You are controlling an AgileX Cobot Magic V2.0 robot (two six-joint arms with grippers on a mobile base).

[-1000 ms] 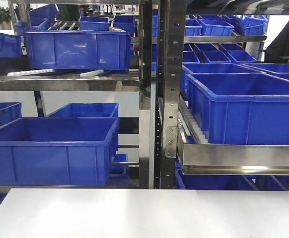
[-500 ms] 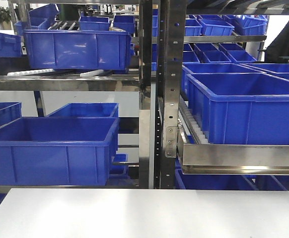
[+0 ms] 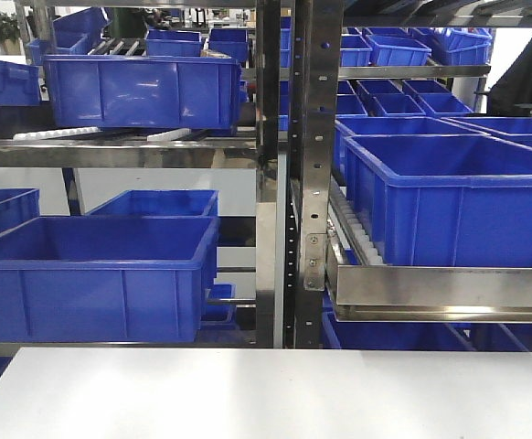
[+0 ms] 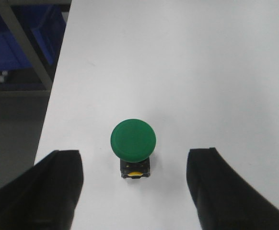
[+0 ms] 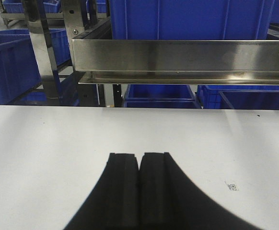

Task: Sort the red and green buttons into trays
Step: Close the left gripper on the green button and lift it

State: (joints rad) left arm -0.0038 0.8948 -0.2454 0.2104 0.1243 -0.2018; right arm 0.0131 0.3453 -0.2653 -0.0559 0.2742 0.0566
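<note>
My left gripper is next going to pick up the green button (image 4: 133,140) by its small black base (image 4: 135,168), to sort it into its tray.
The green button (image 4: 133,140), with a domed green cap on a small black base, stands on the white table (image 4: 187,67) in the left wrist view. My left gripper (image 4: 134,155) is open, its two black fingers (image 4: 58,187) spread either side of the button and not touching it. My right gripper (image 5: 139,158) is shut and empty, its black fingers pressed together over bare white table in the right wrist view. The red button and both trays are out of view. Neither gripper shows in the front view.
The table's left edge (image 4: 53,96) runs close beside the green button. Beyond the table's far edge stands a metal rack (image 3: 293,183) holding several deep blue crates (image 3: 92,274). A steel shelf rail (image 5: 178,55) spans the right wrist view.
</note>
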